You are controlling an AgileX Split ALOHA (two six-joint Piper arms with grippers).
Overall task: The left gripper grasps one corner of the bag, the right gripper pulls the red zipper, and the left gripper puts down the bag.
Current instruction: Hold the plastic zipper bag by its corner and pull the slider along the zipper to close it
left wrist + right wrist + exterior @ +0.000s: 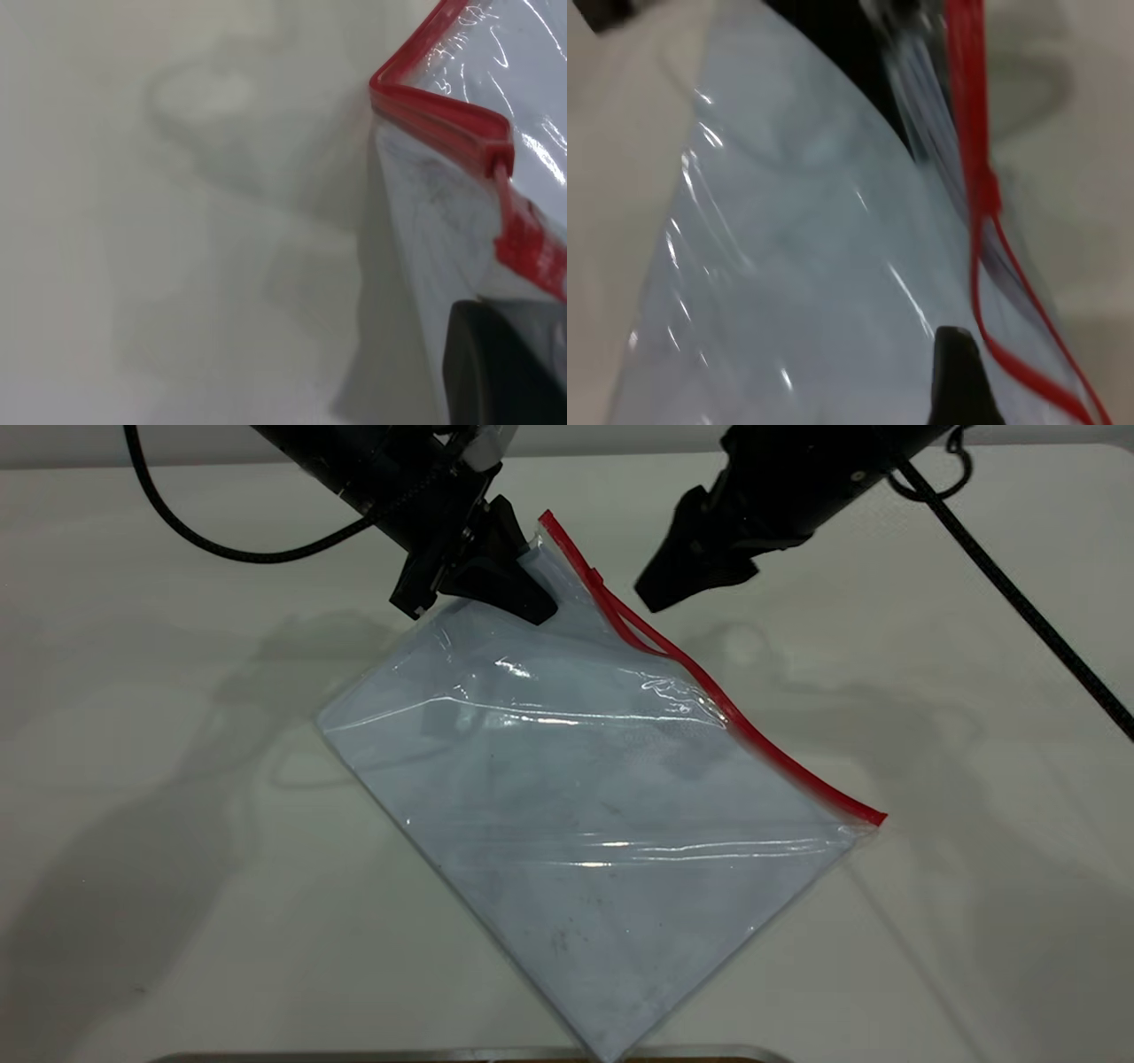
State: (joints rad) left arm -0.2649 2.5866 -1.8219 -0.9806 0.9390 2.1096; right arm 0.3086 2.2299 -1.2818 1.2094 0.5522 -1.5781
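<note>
My right gripper is going to grab the zipper by its small slider tab (601, 587) next, and then it should pull the red zipper along the bag (585, 797).
The bag (585, 797), a clear bluish-white pouch, hangs tilted from its upper corner, and its lower part lies on the white table. My left gripper (524, 584) is shut on that corner, just beside the top end of the red zipper (753, 735). The red strip runs down the bag's right edge and splits into two strands below the small slider tab (601, 587). My right gripper (651, 595) hovers just right of the slider, apart from the strip. The zipper also shows in the left wrist view (443, 115) and the right wrist view (970, 133).
The white table (177, 868) surrounds the bag. A braided cable (1019, 602) runs from the right arm across the table's right side. A thin cable (221, 549) loops at the back left. A metal strip (399, 1056) lies at the front edge.
</note>
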